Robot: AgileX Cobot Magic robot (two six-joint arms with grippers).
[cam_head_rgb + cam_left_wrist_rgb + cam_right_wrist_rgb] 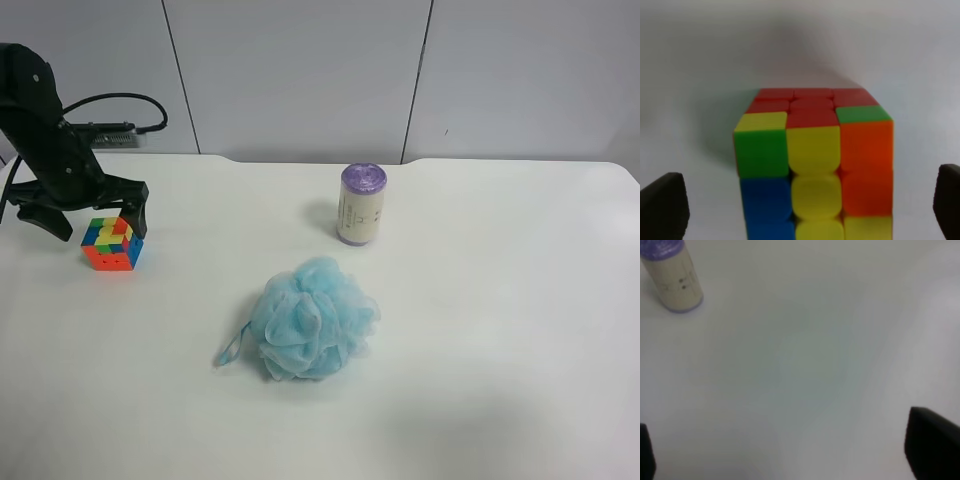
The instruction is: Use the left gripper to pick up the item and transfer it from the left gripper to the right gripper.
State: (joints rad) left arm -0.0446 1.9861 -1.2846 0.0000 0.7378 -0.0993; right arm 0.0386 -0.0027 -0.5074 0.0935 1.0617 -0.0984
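Observation:
The left gripper grabs the puzzle cube by its blue side [136,250] and the opposite one next, which leaves the puzzle cube's red-orange side [109,261] free for handover.
The item, a small puzzle cube [111,244] with red, orange, blue, green and yellow squares, sits on the white table [480,300] at the exterior high view's left. The left gripper [100,225], on the slim black arm, is lowered over it and open, one finger on each side. In the left wrist view the cube [815,160] fills the middle, and the dark fingertips [665,205] stand apart from it at both edges. The right gripper [790,450] is open and empty over bare table. Its arm is out of the exterior high view.
A fluffy light-blue bath pouf [312,318] lies mid-table. A purple-topped cylindrical roll [361,204] stands upright behind it and also shows in the right wrist view [675,277]. The table's back edge meets a white panelled wall [300,70].

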